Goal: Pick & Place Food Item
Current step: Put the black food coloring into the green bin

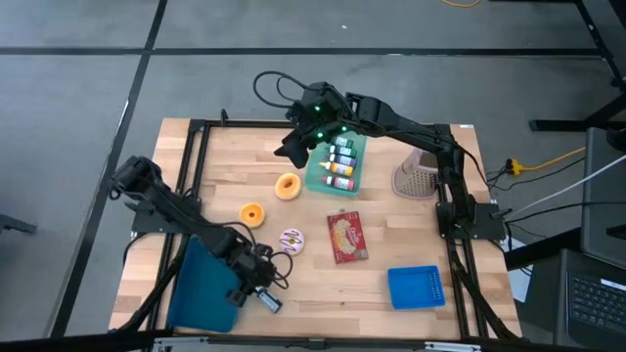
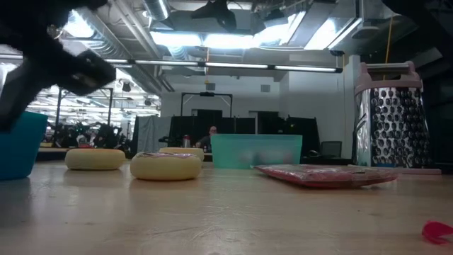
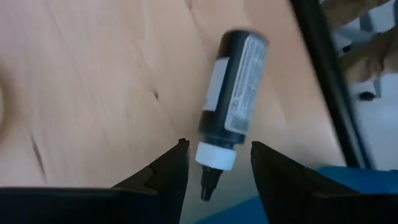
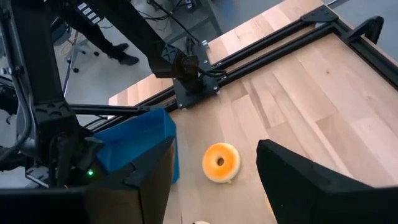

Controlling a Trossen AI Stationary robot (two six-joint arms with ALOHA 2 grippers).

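Note:
My left gripper's fingers are above the white collar (image 1: 261, 292) and would miss it if they closed now. My left gripper should go lower before it closes on the black tip next to the collar.
A small dark bottle (image 3: 231, 87) with a white collar and black nozzle lies on its side on the wood near the table's front edge (image 1: 270, 302). My left gripper (image 3: 218, 144) hangs open just above it, slanting down, one finger on each side of the white collar (image 3: 216, 157) with gaps on both sides. In the high view this gripper (image 1: 256, 290) is beside the blue bin (image 1: 203, 284). My right gripper (image 4: 214, 143) stands open high over the far half of the table (image 1: 293, 149), with an orange donut (image 4: 221, 163) far below it.
Two orange donuts (image 1: 287, 186) (image 1: 251, 213) and a sprinkled one (image 1: 291, 241) lie mid-table. A teal tray of bottles (image 1: 337, 161) and a grater (image 1: 416, 176) stand at the back. A red packet (image 1: 347, 237) and a blue basket (image 1: 416, 286) lie to the right.

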